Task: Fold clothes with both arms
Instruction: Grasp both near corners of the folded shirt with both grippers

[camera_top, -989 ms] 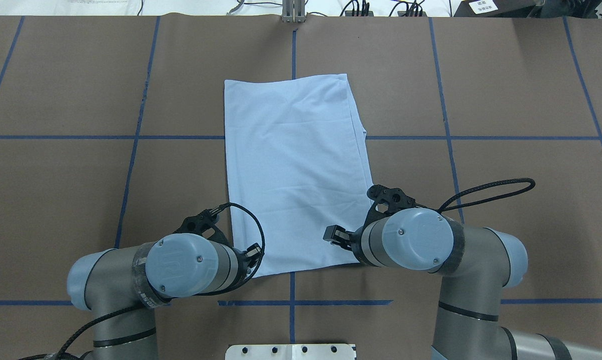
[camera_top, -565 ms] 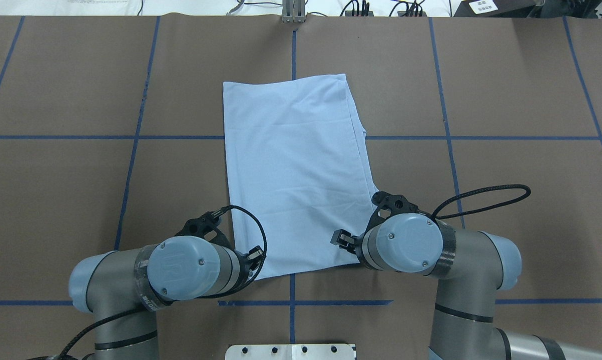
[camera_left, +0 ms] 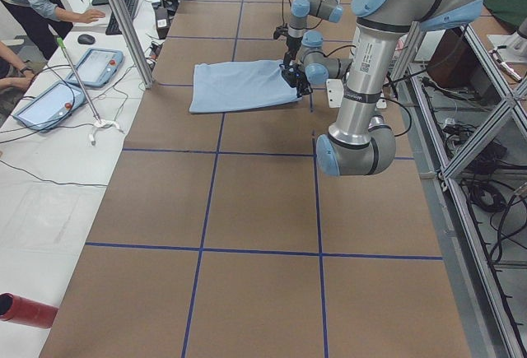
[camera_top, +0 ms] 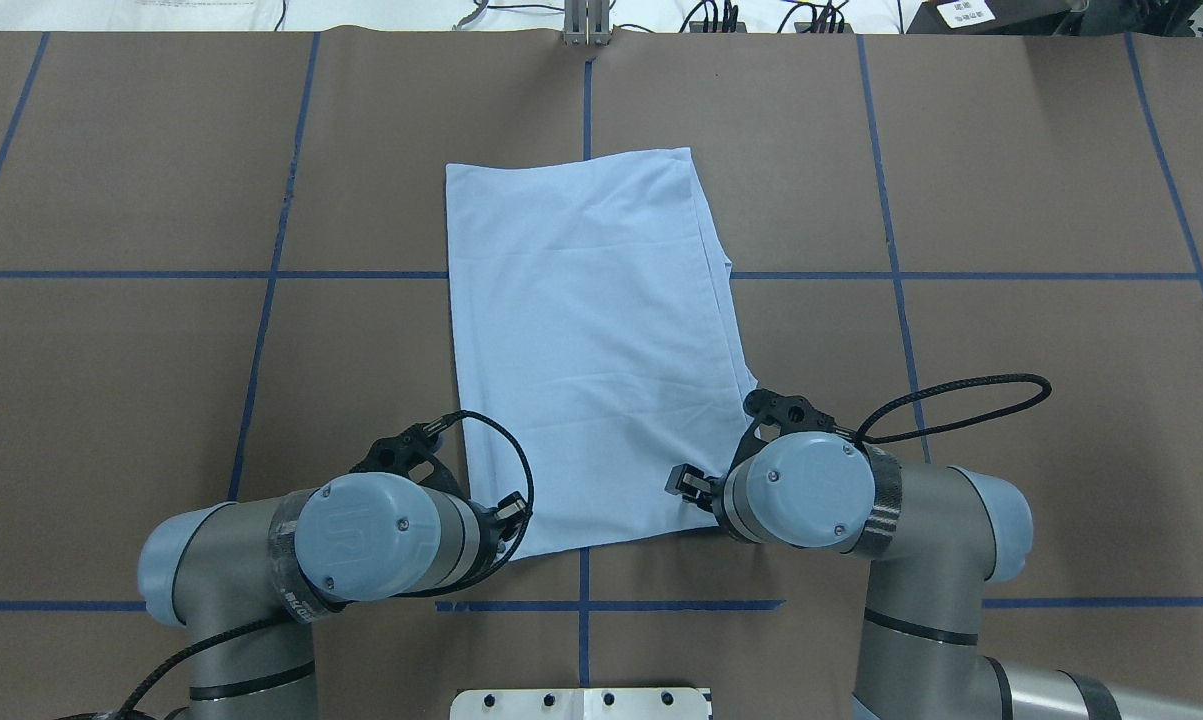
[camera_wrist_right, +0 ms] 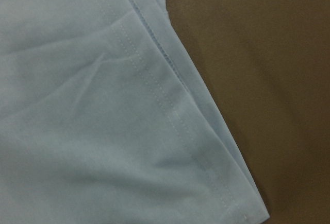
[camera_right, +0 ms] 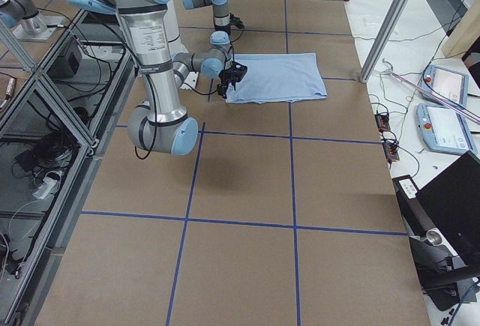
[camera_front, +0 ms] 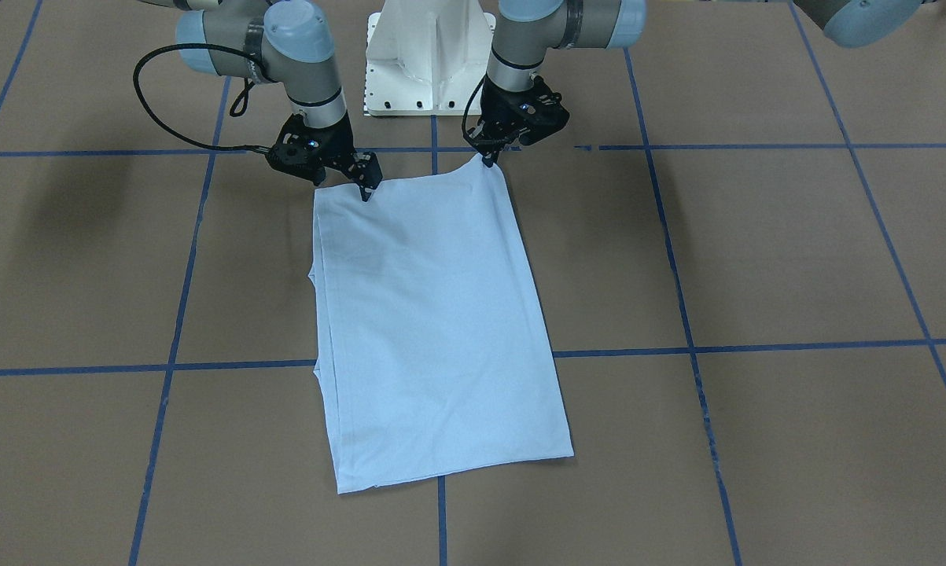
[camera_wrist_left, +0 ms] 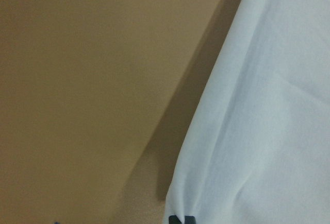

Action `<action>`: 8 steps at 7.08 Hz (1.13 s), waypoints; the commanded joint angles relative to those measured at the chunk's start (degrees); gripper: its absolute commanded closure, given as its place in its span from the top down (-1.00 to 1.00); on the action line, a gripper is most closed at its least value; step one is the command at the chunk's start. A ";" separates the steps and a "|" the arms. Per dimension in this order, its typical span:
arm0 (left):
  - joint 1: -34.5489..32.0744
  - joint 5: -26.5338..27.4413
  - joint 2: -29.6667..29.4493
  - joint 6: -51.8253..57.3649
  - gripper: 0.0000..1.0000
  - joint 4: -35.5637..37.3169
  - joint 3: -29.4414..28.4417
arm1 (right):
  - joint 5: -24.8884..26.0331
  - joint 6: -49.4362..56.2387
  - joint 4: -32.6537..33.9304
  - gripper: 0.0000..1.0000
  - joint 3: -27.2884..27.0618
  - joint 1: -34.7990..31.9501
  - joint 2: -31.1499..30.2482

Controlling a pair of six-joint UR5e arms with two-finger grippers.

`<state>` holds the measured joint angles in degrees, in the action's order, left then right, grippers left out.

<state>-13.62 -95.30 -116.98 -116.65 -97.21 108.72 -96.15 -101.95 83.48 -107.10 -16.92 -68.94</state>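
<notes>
The open fingers of the robot's right gripper reach down to the T-shirt and the table on either side of the T-shirt's near edge (camera_front: 342, 187), so the right gripper needs to close on the T-shirt (camera_front: 433, 314). Closing now would hold it.
The light blue T-shirt (camera_front: 433, 314) (camera_top: 591, 340) lies folded into a long rectangle on the brown table, with no print or collar showing. My left gripper (camera_front: 488, 161) (camera_top: 509, 512) is shut on its near left corner, which rises to a small peak. The left wrist view has a dark fingertip (camera_wrist_left: 180, 219) at the cloth's (camera_wrist_left: 268, 105) edge. My right gripper (camera_front: 366, 187) (camera_top: 683, 482) hangs low over the near edge, inward of the right corner. It looks open: the right wrist view holds only hemmed layers (camera_wrist_right: 103, 131) and no fingers.
The white pedestal base (camera_front: 429, 55) (camera_top: 581, 703) stands just behind the shirt's near edge. Blue tape lines grid the table. In the exterior left view a side bench has tablets (camera_left: 99, 66), a person's arms and a metal post (camera_left: 123, 20).
My right gripper slid to the right and a little nearer the robot along the shirt's near edge. The left arm barely moved. The shirt lies as before.
</notes>
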 commanded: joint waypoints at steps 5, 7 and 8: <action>0.00 0.11 0.09 0.02 -1.00 0.00 0.00 | 0.00 0.17 -0.08 -0.28 0.49 0.04 0.39; 0.00 0.11 0.09 0.02 -1.00 0.00 0.09 | -0.09 0.35 -0.08 -0.69 0.49 0.13 0.65; 0.00 0.11 0.09 0.02 -1.00 0.00 0.00 | -0.17 0.44 -0.08 -0.88 0.49 0.04 0.91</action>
<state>-13.62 -95.19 -116.89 -116.63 -97.21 108.75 -96.25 -101.63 83.41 -106.62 -16.83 -68.29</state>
